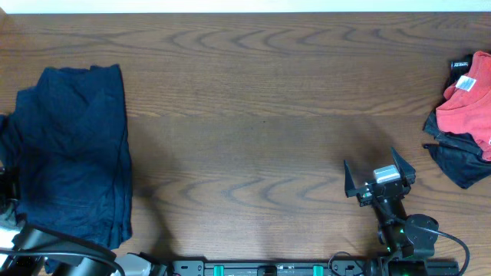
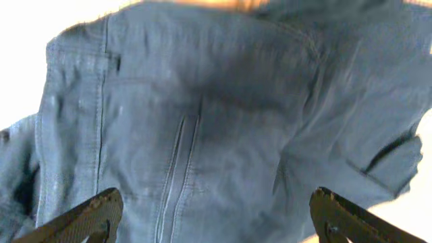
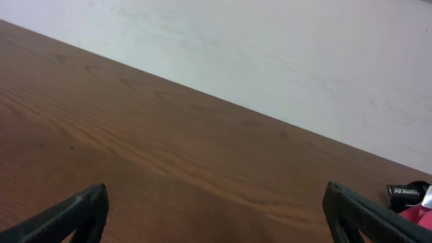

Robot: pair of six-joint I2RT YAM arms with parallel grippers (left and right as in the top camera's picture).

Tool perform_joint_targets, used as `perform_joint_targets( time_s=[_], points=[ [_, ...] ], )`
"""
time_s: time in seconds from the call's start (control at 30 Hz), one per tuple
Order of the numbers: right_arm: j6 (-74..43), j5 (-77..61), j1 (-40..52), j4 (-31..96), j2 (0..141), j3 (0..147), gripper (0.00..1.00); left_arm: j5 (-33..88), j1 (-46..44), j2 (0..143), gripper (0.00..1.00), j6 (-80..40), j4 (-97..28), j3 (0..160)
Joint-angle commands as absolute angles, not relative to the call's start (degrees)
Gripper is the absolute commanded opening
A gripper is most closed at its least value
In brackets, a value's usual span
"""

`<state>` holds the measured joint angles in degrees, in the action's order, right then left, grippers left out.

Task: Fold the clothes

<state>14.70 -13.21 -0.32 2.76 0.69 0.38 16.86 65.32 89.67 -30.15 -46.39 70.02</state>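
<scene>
The top layer of the navy garment [image 1: 73, 149] has a stitched seam. My left gripper should grab it there next, to pull the garment open across the table for folding.
A dark navy garment [image 1: 73, 149] lies folded into a tall block at the table's left side. It fills the left wrist view, where the cloth [image 2: 216, 115] shows stitched seams and a pocket. My left gripper [image 2: 216, 216] hovers over it, open, fingers wide apart with only cloth below them. In the overhead view the left arm shows only at the bottom left corner. My right gripper [image 1: 374, 165] stands open above bare wood at the lower right, far from the navy garment. In its own view the right gripper [image 3: 219, 216] has nothing between its fingers.
A heap at the right edge holds a red garment [image 1: 472, 96] on top of a dark one [image 1: 460, 157]; the red cloth [image 3: 422, 216] peeks into the right wrist view. Wooden table [image 1: 261, 115] runs between the two piles. A pale wall [image 3: 270, 54] lies beyond the far edge.
</scene>
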Motion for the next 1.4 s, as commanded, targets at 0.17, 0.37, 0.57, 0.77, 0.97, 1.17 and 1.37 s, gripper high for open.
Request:
perform_joint_targets(
  time_s=[0.17,0.37,0.57,0.77,0.97,1.17,1.37],
  points=[
    [14.2,-12.9,-0.7,3.0,0.6,0.3,0.99,8.5,65.9,90.3,0.92,-27.9,-43.3,69.3],
    [14.2,-12.9,-0.7,3.0,0.6,0.3,0.99,6.8,67.4,93.2,0.92,-26.8,-43.2,69.3],
    [14.2,-12.9,-0.7,3.0,0.6,0.3,0.99,6.8,71.5,97.9,0.95,-24.6,-42.7,69.3],
    [14.2,-12.9,-0.7,3.0,0.6,0.3,0.99,13.5,74.3,101.9,0.96,-20.4,-39.8,69.3],
    [14.2,-12.9,-0.7,3.0,0.6,0.3,0.99,16.0,74.6,106.8,0.98,-19.1,-38.4,69.3],
    [14.2,-12.9,-0.7,3.0,0.6,0.3,0.99,17.4,74.6,111.9,0.98,-17.7,-37.7,69.3],
    [14.2,-12.9,-0.7,3.0,0.6,0.3,0.99,20.6,74.5,113.4,0.72,-17.6,-35.7,69.3]
  ],
)
